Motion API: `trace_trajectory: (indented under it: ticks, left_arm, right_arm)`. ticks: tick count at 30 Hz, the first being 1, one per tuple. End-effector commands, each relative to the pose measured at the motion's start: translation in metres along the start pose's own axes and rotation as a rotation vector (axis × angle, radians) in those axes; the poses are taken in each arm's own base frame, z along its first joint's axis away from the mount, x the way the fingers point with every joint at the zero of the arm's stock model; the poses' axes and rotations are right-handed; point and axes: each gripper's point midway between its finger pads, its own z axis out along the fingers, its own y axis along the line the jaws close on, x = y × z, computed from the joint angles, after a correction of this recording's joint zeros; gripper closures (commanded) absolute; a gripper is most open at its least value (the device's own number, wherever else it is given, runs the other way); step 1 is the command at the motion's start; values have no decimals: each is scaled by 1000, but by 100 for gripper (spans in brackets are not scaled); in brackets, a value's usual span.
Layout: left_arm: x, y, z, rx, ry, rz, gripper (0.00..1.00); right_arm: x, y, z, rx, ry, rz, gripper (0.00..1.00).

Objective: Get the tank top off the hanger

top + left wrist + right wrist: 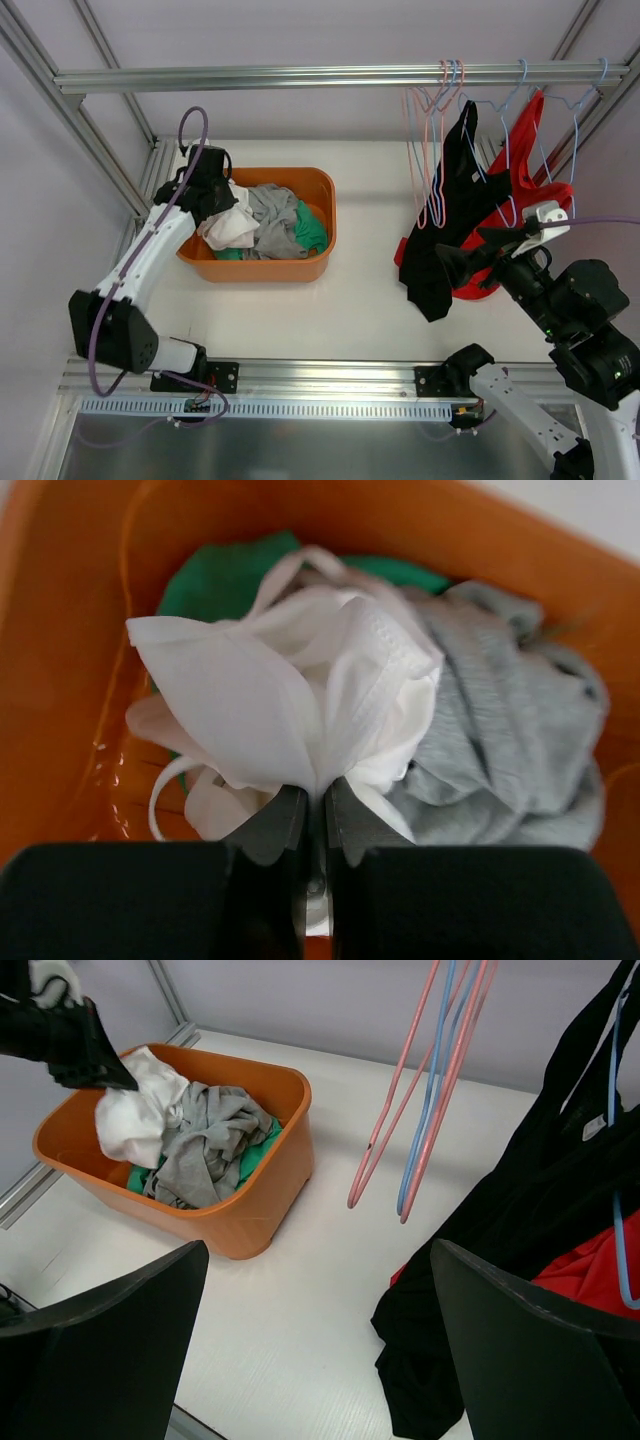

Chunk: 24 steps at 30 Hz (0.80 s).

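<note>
The right gripper grabs the light blue hanger just below its hook next, which leaves the hook and the black tank top free for removal.
A black tank top (450, 205) (540, 1200) hangs on a light blue hanger (505, 150) from the top rail, its hem touching the table. Behind it hangs a red tank top (545, 190) (590, 1290) on another blue hanger (578, 130). My right gripper (475, 252) (320, 1250) is open just in front of the black top's lower part, with nothing between its fingers. My left gripper (215, 195) (315, 800) is shut on a bunched white garment with straps (290, 700) (130, 1115) over the orange bin (300, 270).
The orange bin (60, 630) (250, 1225) also holds a grey garment (500, 740) and a green one (220, 580). Empty pink and blue hangers (435, 150) (425, 1090) dangle from the aluminium rail (300, 75), left of the black top. Frame posts stand at both sides.
</note>
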Motion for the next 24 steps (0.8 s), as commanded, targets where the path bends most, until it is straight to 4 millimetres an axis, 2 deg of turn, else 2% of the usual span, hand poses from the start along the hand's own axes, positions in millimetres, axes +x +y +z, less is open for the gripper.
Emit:
trace_trajectory:
  ticks: [1,4,5,6,7,8,9,10,11,12,13,14,15,16,17,18,20,21,23,24]
  left_arm:
    - [45,-1,33,8,188,-84,100]
    - [56,14,34,-60,185,-123,100]
    - [53,18,31,-75,162,-131,93]
    - [43,21,18,-76,119,-145,82]
    - [33,27,10,-101,78,-148,61]
    - [25,30,1,-108,50,-155,27]
    - [14,34,-19,-96,10,-156,18]
    - [-4,30,-36,-69,-42,-164,8]
    - [-14,29,-50,-45,-68,-162,1]
    - [-26,28,-72,-7,-113,-149,1]
    - [-39,25,-93,29,-148,-142,1]
    - [-44,23,-107,66,-164,-129,1]
    - [-52,25,-131,104,-216,-111,1]
    - [-56,24,-147,139,-242,-100,1]
    - [-54,19,-158,197,-247,-81,1]
    - [-54,20,-179,249,-288,-59,1]
    - [-39,11,-191,349,-272,-13,1]
    - [-33,13,-202,384,-290,23,1]
    - [-11,15,-192,401,-248,69,1]
    - [-4,22,-192,393,-255,82,1]
  right_arm:
    - [-13,8,12,-41,-33,-1,0]
    - [-14,4,17,-17,-21,-2,0]
    - [-15,-2,18,23,-18,-2,0]
    - [-14,-12,23,78,2,-3,1]
    - [-9,-17,23,109,38,-5,1]
    - [-20,-19,21,126,28,-11,0]
    - [-14,-28,26,179,79,-19,0]
    - [-16,-31,27,201,94,-28,1]
    - [-29,-34,24,219,81,-35,0]
    - [-32,-44,25,277,96,-60,1]
    - [-27,-50,33,310,158,-84,1]
    - [-40,-54,32,337,143,-96,1]
    - [-43,-65,31,389,159,-119,1]
    - [-43,-72,39,416,182,-129,1]
    - [-52,-75,38,432,168,-127,0]
    - [-54,-83,38,453,176,-123,1]
    - [-57,-91,41,471,185,-126,3]
    - [-65,-96,40,481,170,-121,6]
    - [-68,-102,49,481,188,-143,10]
    - [-71,-109,53,499,190,-144,16]
